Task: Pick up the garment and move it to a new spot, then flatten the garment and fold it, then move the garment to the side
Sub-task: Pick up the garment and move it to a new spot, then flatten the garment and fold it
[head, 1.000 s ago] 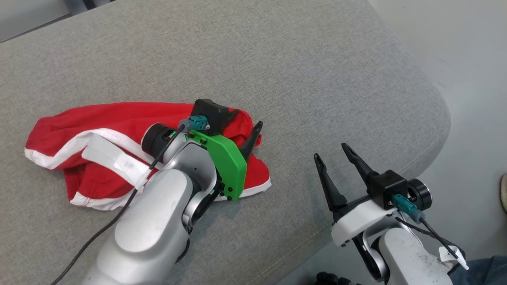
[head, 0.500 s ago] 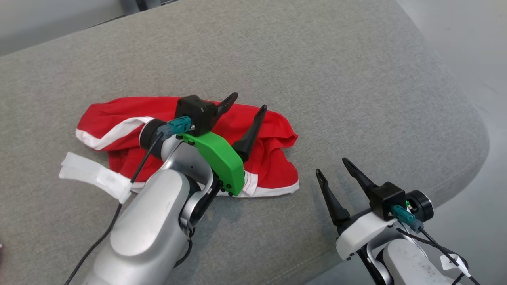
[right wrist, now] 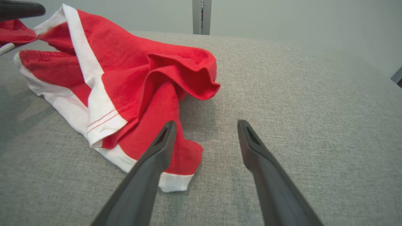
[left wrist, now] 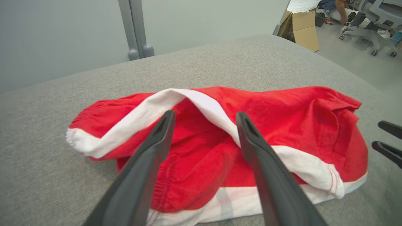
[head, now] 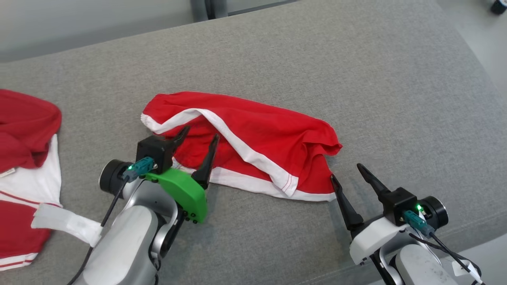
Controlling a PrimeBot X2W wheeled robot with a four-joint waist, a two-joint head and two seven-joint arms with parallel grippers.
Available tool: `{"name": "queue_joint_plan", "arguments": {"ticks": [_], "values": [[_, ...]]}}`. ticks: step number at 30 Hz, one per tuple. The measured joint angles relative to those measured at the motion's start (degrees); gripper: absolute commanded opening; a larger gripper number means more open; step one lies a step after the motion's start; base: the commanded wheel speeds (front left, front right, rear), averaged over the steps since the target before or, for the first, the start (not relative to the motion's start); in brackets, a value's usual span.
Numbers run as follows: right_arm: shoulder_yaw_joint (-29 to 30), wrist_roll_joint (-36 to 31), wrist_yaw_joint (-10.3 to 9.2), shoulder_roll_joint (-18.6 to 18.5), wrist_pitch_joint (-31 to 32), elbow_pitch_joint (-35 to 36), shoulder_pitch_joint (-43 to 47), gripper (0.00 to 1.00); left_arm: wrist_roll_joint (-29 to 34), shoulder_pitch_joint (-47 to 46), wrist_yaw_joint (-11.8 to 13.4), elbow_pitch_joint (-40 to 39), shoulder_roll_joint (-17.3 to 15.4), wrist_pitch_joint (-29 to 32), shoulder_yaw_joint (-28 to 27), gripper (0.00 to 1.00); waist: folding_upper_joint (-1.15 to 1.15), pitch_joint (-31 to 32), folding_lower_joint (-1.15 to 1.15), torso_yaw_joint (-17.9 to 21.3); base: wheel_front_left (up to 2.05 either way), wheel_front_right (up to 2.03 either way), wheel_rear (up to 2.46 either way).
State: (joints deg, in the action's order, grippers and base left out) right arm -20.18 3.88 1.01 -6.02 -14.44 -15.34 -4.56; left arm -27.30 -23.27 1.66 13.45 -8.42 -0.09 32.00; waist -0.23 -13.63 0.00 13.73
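The left gripper grips their waistband corner at the white trim (head: 177,164) next, to spread the shorts' red body (head: 280,135) flat for folding.
The garment (head: 257,138), red shorts with white trim, lies crumpled lengthways on the grey cushion (head: 317,59). My left gripper (head: 201,133) stands open over its near left end, with nothing between the fingers. In the left wrist view the garment (left wrist: 282,119) spreads out beyond the left gripper (left wrist: 204,113). My right gripper (head: 346,171) is open just off the garment's near right corner, its left fingertip close to the white hem. In the right wrist view the garment (right wrist: 125,72) lies ahead and to the left of the right gripper (right wrist: 205,123).
A second red and white garment (head: 23,130) lies at the cushion's far left. The cushion's rounded edge drops to the floor (head: 491,47) on the right. A grey post (left wrist: 135,28) stands behind the cushion, and a cardboard box (left wrist: 303,29) sits on the floor beyond.
The head camera has swung left, bringing the second garment into view. My left gripper has opened wide and drawn back to the garment's near left end. The garment lies much as it did before.
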Motion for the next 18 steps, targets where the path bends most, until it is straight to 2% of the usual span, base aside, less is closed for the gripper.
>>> {"name": "queue_joint_plan", "arguments": {"ticks": [9, 18], "values": [[-0.6, -0.4, 0.51, -0.2, 0.0, 0.0, 1.6, 1.00, 0.3, 5.3, 1.4, 1.1, -2.6, -1.4, -1.4, 1.00, 0.00, 2.1, 0.00, -3.7, 0.00, 0.00, 0.00], [-1.0, -0.5, 1.01, 0.2, 0.0, 0.0, 1.6, 1.00, 0.8, 6.1, 1.5, 1.1, -3.9, -2.0, -1.4, 1.00, 0.00, 1.8, 0.00, -2.9, 0.00, 0.00, 0.00]]}}
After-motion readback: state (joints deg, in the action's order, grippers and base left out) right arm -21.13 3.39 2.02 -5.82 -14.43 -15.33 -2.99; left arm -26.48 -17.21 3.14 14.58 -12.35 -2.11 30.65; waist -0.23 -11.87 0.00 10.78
